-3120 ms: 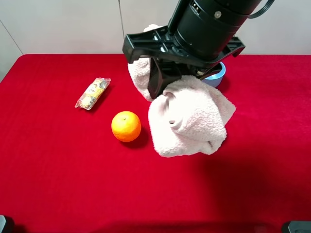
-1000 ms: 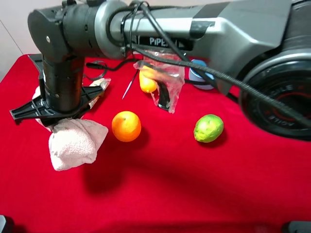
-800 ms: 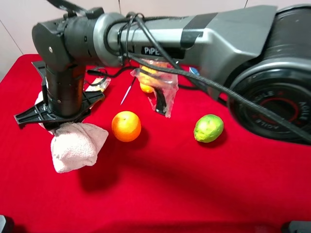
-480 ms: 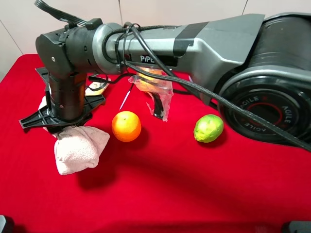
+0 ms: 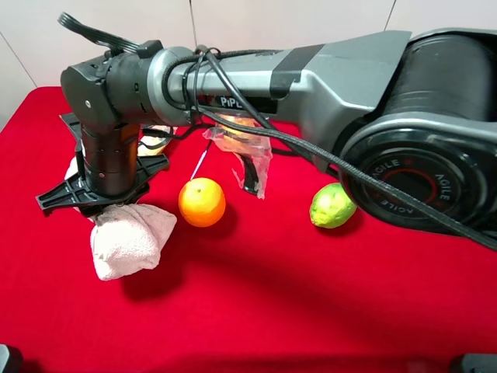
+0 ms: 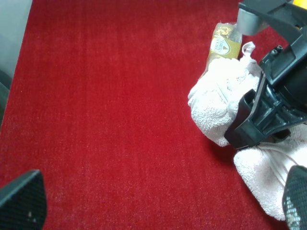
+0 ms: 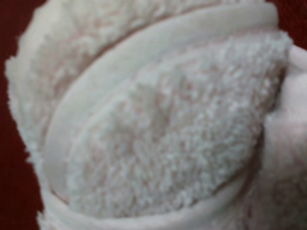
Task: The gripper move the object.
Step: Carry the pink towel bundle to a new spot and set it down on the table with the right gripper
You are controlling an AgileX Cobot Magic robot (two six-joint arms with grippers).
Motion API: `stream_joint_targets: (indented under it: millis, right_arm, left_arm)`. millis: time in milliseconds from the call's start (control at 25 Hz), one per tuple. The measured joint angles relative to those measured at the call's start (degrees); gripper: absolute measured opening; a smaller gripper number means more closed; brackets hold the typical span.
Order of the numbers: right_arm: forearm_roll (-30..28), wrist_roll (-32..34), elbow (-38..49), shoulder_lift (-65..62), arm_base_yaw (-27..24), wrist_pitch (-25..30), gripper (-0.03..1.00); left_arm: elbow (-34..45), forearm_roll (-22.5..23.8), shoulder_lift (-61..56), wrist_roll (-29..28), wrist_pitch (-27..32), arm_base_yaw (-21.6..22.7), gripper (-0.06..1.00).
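Note:
My right gripper releases the towel now, since the lower lobe of the towel (image 5: 128, 252) hangs down to the red cloth.
The pale pink towel bundle (image 5: 128, 241) is at the left of the red table, just left of the orange. My right gripper (image 5: 95, 194), a black claw on the big grey arm reaching across from the right, is shut on its upper part, and the lower lobe hangs down to the cloth. The left wrist view shows the towel (image 6: 216, 103) with the black claw (image 6: 266, 112) clamped over it. The towel (image 7: 158, 124) fills the right wrist view and hides the fingers. My left gripper (image 6: 158, 211) is open and empty, away from the towel.
An orange (image 5: 202, 202) lies right of the towel and a lime (image 5: 332, 206) further right. A yellow fruit (image 5: 241, 148) sits behind them, beyond a clear bag hanging from the grey arm. A snack packet (image 6: 224, 43) lies just behind the towel. The grey arm (image 5: 326, 70) spans the table's back.
The right gripper has carried the towel from the table's middle, right of the orange, to its left side. Over the last second it lowered slightly towards the table.

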Motion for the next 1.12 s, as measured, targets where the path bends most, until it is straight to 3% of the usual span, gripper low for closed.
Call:
stream_joint_targets:
  millis: [280,480,560,920,1120]
  right_arm:
    - [0.3,0.0,0.0,0.0,0.0,0.0,0.37]
    - [0.9,-1.3,0.0,0.0,0.0,-0.1,0.62]
    - [1.3,-2.2,0.0,0.0,0.0,-0.1,0.67]
    - [2.7,-3.9,-0.2,0.0,0.0,-0.1,0.69]
    - [1.8,-3.9,-4.2,-0.1,0.0,4.3,0.69]
  left_arm:
    - [0.0,0.0,0.0,0.0,0.0,0.0,0.98]
    - [0.0,0.0,0.0,0.0,0.0,0.0,0.98]
    - [0.0,0.0,0.0,0.0,0.0,0.0,0.98]
    - [0.0,0.0,0.0,0.0,0.0,0.0,0.98]
    - [0.0,0.0,0.0,0.0,0.0,0.0,0.98]
